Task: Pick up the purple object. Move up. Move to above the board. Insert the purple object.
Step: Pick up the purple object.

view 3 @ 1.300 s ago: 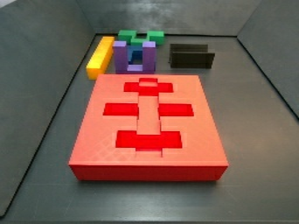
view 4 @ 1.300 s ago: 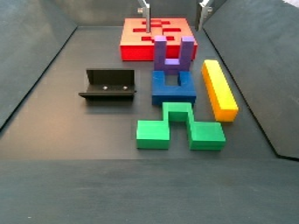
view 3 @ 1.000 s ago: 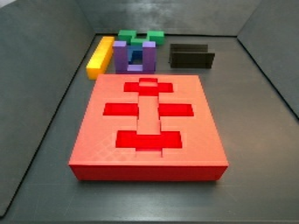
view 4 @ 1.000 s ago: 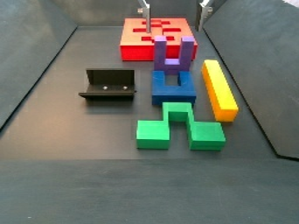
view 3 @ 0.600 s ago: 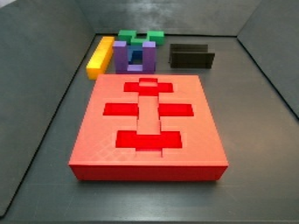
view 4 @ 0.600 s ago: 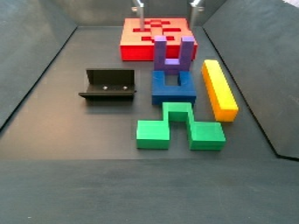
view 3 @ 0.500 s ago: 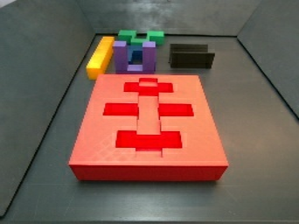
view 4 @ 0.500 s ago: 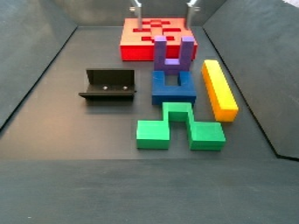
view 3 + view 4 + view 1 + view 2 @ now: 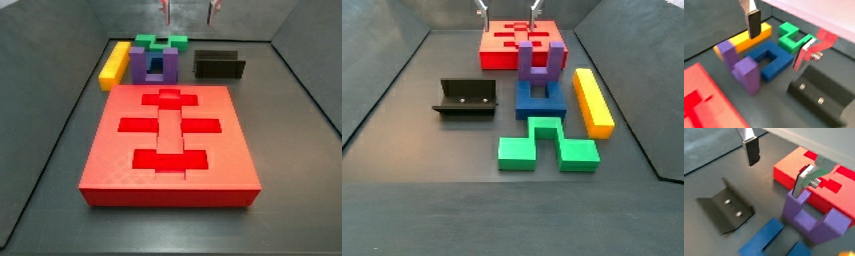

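Observation:
My gripper should next grab the purple object by one of its upright arms, so its base stays free to go into the board [image 9: 167,140] [image 9: 707,100].
The purple object [image 9: 154,63] stands upright on the floor just past the board [image 9: 167,140], its two arms up, also seen in the opposite side view [image 9: 540,62]. In both wrist views the purple object [image 9: 743,67] [image 9: 814,218] lies below and off to one side of the jaws. My gripper [image 9: 508,10] hangs high above the scene, open, with nothing between its fingers [image 9: 751,22]. Only the fingertips show at the top edge of both side views, gripper [image 9: 190,10]. The board [image 9: 814,178] is a red slab with darker recesses.
A blue U-shaped block [image 9: 540,97] lies against the purple object, with a green notched block [image 9: 545,143] beyond it. A long yellow bar [image 9: 592,100] lies alongside them. The fixture [image 9: 465,97] stands on the floor beside the blue block. Dark walls enclose the floor.
The gripper has shifted sideways across the top of one side view and its fingertips have come into the other. No piece has moved.

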Motion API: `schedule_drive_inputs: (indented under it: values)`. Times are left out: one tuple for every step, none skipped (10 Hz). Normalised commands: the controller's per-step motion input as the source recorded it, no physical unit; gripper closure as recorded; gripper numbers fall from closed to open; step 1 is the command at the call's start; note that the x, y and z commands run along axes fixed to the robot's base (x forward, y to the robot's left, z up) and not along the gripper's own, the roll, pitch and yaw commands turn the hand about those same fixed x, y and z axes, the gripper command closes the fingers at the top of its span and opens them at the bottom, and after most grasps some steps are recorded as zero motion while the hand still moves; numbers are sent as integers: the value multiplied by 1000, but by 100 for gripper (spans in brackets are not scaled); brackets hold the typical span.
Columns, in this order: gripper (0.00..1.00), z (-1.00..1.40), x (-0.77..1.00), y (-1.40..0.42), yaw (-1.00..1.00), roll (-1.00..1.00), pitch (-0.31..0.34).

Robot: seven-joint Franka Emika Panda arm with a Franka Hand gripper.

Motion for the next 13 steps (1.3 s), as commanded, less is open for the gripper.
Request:
schedule_drive_inputs:
  values:
    - [0,-160,0,-366,43,64,-43]
    - [0,-46,-77,-151,71,0,-90]
    - [0,-89,-220,-86,0,-33,-156]
    - [0,-180,-311,-26,0,-67,-163]
    - [0,-260,-340,-29,6,-47,-143]
    - [0,-166,-229,-69,6,-4,-101]
    - [0,-89,-140,-83,0,0,-99]
    - [0,-9,86,-20,0,0,0]
    - [0,-191,9,0,0,0,0]
    - [0,-243,0,0,0,0,0]
    - [0,-234,0,163,0,0,-7]
    - [0,-234,0,97,0,0,0]
    - [0,-226,0,37,0,26,0]
